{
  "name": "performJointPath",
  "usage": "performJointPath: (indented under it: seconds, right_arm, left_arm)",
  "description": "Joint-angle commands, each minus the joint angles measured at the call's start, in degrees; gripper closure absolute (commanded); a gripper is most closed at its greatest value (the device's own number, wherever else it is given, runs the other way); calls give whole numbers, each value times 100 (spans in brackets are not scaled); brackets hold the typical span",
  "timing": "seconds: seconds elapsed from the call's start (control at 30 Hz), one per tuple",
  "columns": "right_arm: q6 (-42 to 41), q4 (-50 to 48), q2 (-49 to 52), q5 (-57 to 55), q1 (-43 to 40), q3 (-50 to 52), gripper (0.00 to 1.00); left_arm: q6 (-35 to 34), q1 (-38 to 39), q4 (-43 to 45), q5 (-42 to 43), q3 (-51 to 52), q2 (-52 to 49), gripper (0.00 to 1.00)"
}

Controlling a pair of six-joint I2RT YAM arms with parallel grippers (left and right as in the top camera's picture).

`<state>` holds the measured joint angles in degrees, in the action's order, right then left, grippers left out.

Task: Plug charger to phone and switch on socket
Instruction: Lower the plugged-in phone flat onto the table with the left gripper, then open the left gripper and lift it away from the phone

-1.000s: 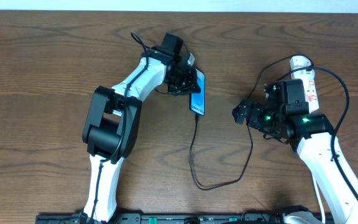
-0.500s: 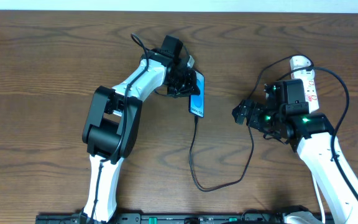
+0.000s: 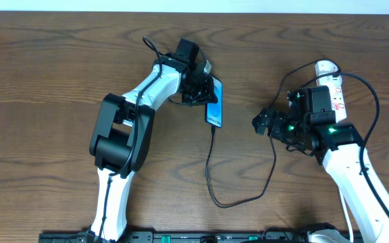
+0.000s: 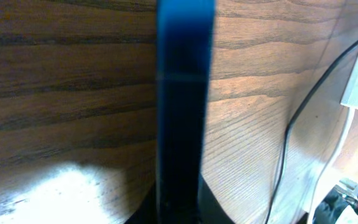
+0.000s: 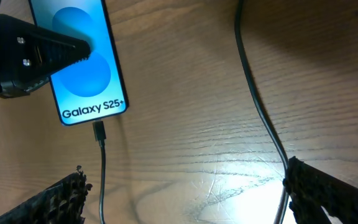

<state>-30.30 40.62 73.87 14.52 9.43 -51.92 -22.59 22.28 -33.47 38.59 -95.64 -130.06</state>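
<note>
My left gripper opens next, since the phone (image 3: 214, 106) is tilted on edge over flat, empty wood and would land on the tabletop.
The phone (image 3: 214, 106) with its cyan screen lies tilted near the table's middle. My left gripper (image 3: 204, 89) is shut on its upper part; in the left wrist view the phone's edge (image 4: 184, 106) runs straight up between the fingers. The charger cable (image 3: 211, 169) loops from the phone's lower end round to the right. In the right wrist view its connector tip (image 5: 99, 132) sits at the phone's (image 5: 82, 68) bottom edge. My right gripper (image 3: 262, 123) is open and empty, right of the phone. The socket (image 3: 334, 91) lies at the far right.
The socket's thick white cord (image 3: 346, 206) runs down the right side toward the front edge. A second stretch of black cable (image 5: 260, 106) crosses the right wrist view. The wooden table (image 3: 46, 81) fills the scene.
</note>
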Motion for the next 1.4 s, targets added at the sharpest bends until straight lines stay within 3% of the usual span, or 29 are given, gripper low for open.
performJointPath:
  seconds: [0.0, 0.43, 0.6, 0.77, 0.9, 1.2, 1.37]
  right_arm:
    - [105, 0, -68, -50, -98, -46, 1]
    - [105, 0, -68, -50, -98, -46, 1]
    - [103, 0, -68, -50, -98, -46, 1]
    - [103, 0, -68, -50, -98, -46, 1]
    - [105, 0, -68, -50, -98, -46, 1]
    - [105, 0, -68, -50, -98, -46, 1]
    - [105, 0, -68, -50, -98, -46, 1]
  left_arm:
    - [-22, 4, -24, -505, 109, -81, 86]
    - [-22, 4, -26, -505, 109, -81, 77]
    - [-22, 2, -33, -675, 109, -81, 62]
    - [-22, 2, -31, -704, 109, -81, 40]
    - [-22, 4, -79, -944, 109, -81, 33]
    - [-17, 2, -555, -2015, 107, -79, 31]
    - [46, -11, -841, -2286, 105, -63, 16]
